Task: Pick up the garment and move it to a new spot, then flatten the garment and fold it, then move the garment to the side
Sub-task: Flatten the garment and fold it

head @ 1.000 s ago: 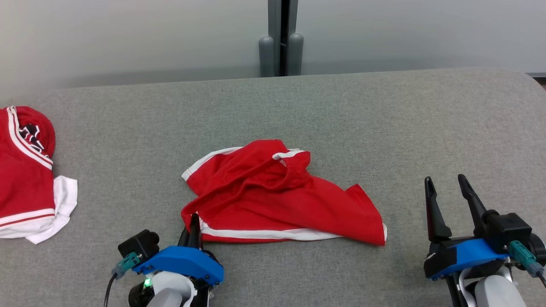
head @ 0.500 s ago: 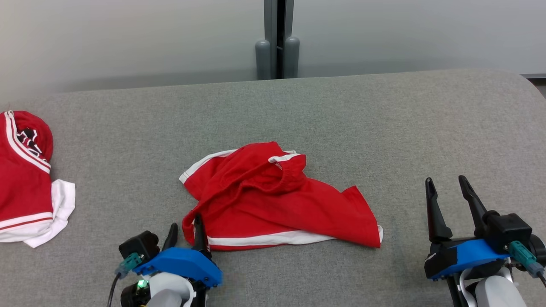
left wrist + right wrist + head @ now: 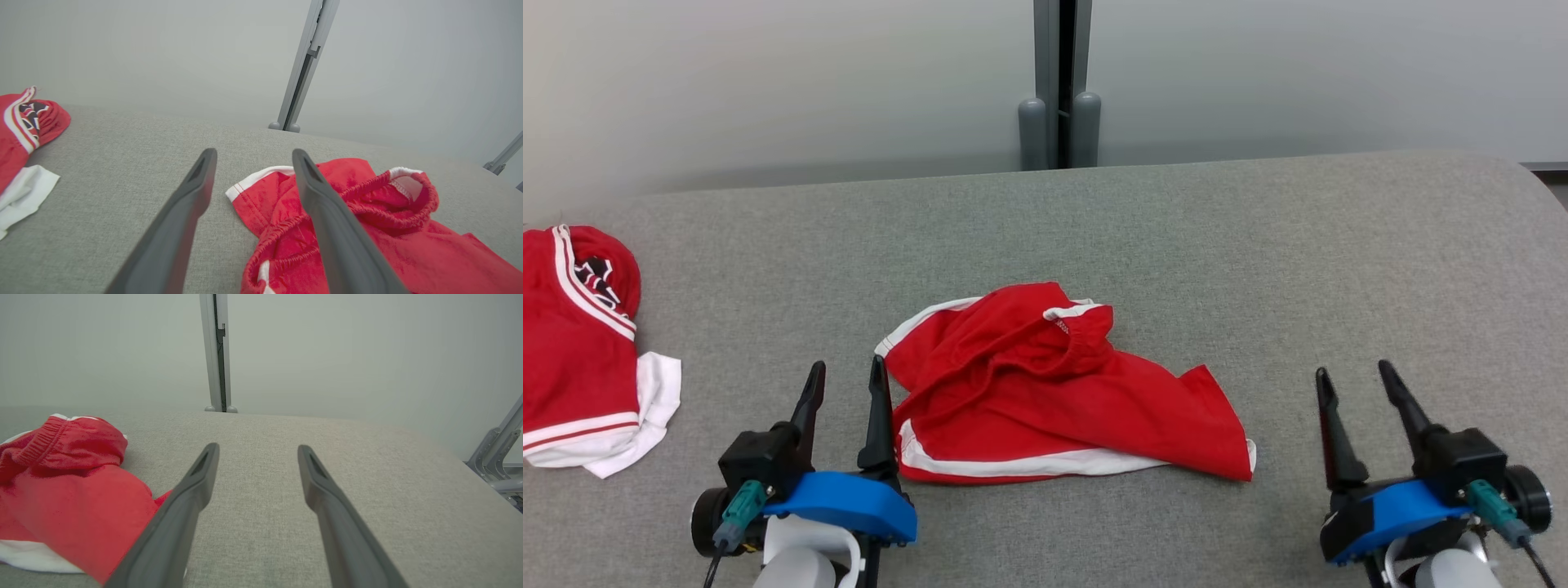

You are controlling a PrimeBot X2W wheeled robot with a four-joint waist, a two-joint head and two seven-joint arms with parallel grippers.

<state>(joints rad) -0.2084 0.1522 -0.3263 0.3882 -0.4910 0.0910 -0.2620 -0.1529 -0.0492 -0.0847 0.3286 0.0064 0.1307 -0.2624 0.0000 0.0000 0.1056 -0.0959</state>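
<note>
My right gripper grabs the crumpled shorts by the leg end (image 3: 1223,426) (image 3: 132,514) next, to move them to a new spot and flatten them.
Red shorts with white trim (image 3: 1054,384) lie crumpled in the middle of the grey padded table (image 3: 1258,261); their waistband is bunched at the top. My left gripper (image 3: 847,376) stands open just left of the shorts' near left corner, nothing between its fingers. In the left wrist view the shorts (image 3: 367,220) lie to the right, partly behind the right finger (image 3: 327,212) of my left gripper (image 3: 252,154). My right gripper (image 3: 1352,376) is open, well to the right of the shorts. The right wrist view has my right gripper (image 3: 257,448) over bare cloth, the shorts (image 3: 69,486) at its left.
A second red and white garment (image 3: 580,351) lies bunched at the table's left edge, also in the left wrist view (image 3: 24,130). A grey post (image 3: 1059,82) stands behind the table against a pale wall. A metal frame (image 3: 496,453) shows past the table's right end.
My left gripper let go of the shorts' near left corner, opened and drew back to the left. The shorts stayed crumpled. The head camera shifted slightly.
</note>
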